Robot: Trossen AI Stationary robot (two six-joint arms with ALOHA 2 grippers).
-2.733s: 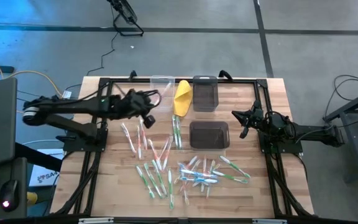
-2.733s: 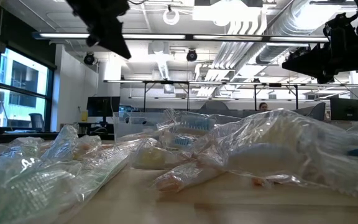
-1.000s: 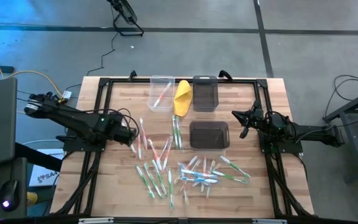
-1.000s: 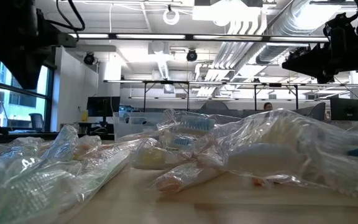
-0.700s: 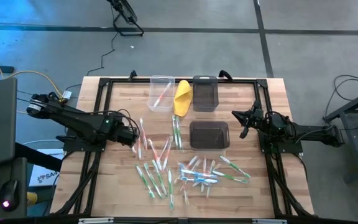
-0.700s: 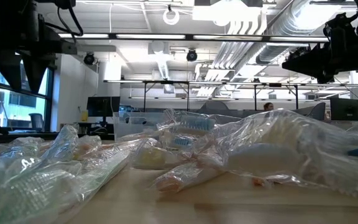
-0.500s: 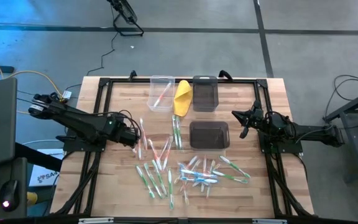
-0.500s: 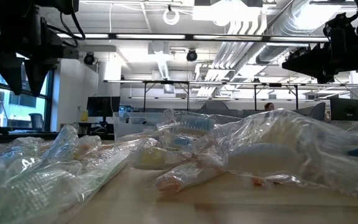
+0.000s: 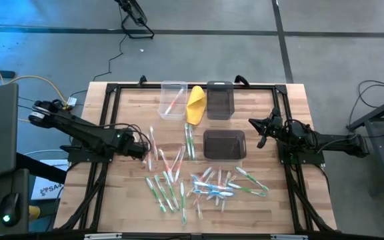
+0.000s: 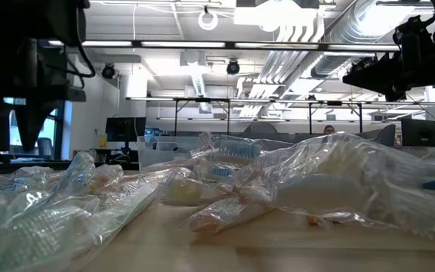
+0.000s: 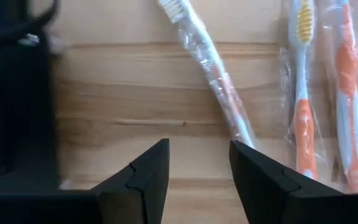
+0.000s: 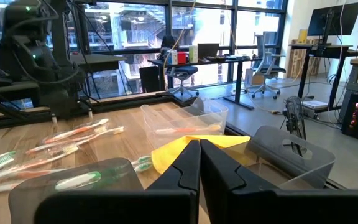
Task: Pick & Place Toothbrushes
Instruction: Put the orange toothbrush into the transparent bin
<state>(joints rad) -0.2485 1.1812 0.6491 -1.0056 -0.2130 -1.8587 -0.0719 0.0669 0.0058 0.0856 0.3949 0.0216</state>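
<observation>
The left gripper isn't ready to close on the toothbrush yet: its fingers are on either side of wood, so it should lower about 4 cm and move about 3 cm toward the handle (image 11: 232, 111) first.
Several toothbrushes (image 9: 179, 177), white with green, orange or blue and each in a clear wrapper, lie scattered flat on the wooden table (image 9: 279, 207). One orange toothbrush lies in the clear bin (image 9: 173, 99) at the far side. My left gripper (image 9: 143, 151) hangs open, pointing down, at the left edge of the scatter. In the left wrist view a wrapped toothbrush (image 11: 213, 81) runs from its white bristles up to one of my left gripper's (image 11: 199, 155) fingers. My right gripper (image 9: 261, 131) waits shut and level at the right, beside the near dark bin (image 9: 224, 144).
A yellow folded thing (image 9: 196, 103) lies between the clear bin and the far dark bin (image 9: 219, 100). Two orange toothbrushes (image 11: 325, 93) lie side by side close to my left gripper. Black frame rails (image 9: 105, 167) run along the table's sides.
My left gripper has sunk toward the table at the left edge of the scattered toothbrushes, with little sideways shift. The toothbrushes and my right arm have kept still.
</observation>
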